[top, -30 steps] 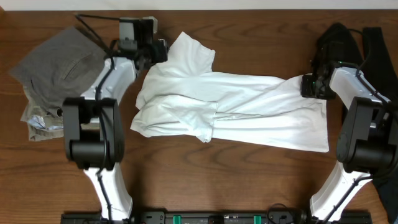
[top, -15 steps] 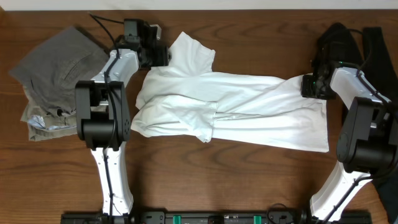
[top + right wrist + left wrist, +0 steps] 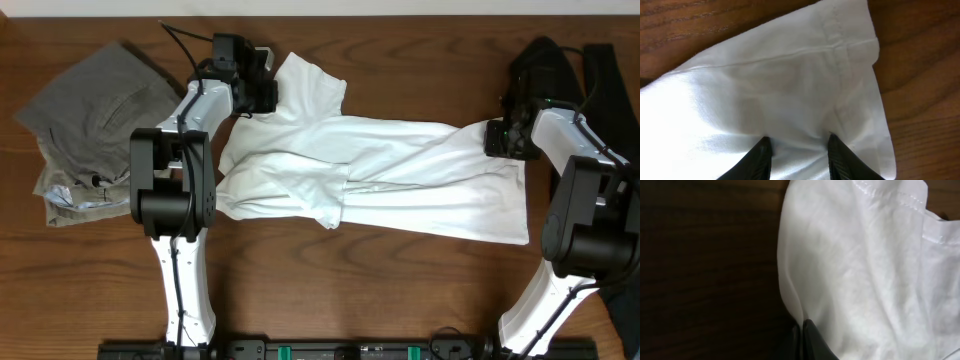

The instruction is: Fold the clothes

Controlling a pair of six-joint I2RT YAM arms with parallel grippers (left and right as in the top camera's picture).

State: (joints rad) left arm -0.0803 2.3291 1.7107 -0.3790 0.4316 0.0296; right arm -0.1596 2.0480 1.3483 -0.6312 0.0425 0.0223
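Note:
My right gripper should grab its far hem corner (image 3: 486, 130) next, to fold the white T-shirt (image 3: 380, 170). Then I will fold the shirt's far side over its near side.
The white T-shirt (image 3: 380, 170) lies crumpled lengthwise across the middle of the table, one sleeve pointing to the far edge. My left gripper (image 3: 268, 92) is at that sleeve's left edge. In the left wrist view its jaws (image 3: 802, 322) are shut together, with the edge of the white cloth (image 3: 855, 270) pinched between them. At the shirt's right end my right gripper (image 3: 492, 138) sits on the hem corner. There its fingertips (image 3: 797, 140) stand apart and press on the white cloth (image 3: 790, 85), which puckers between them.
A heap of grey trousers (image 3: 95, 110) lies at the far left, with khaki cloth (image 3: 65, 195) sticking out below it. A black garment (image 3: 560, 65) lies at the far right, behind the right arm. Bare wood runs along the near side.
My left gripper has slid right to the sleeve's edge and closed on the cloth. The right gripper and the shirt's body have stayed put.

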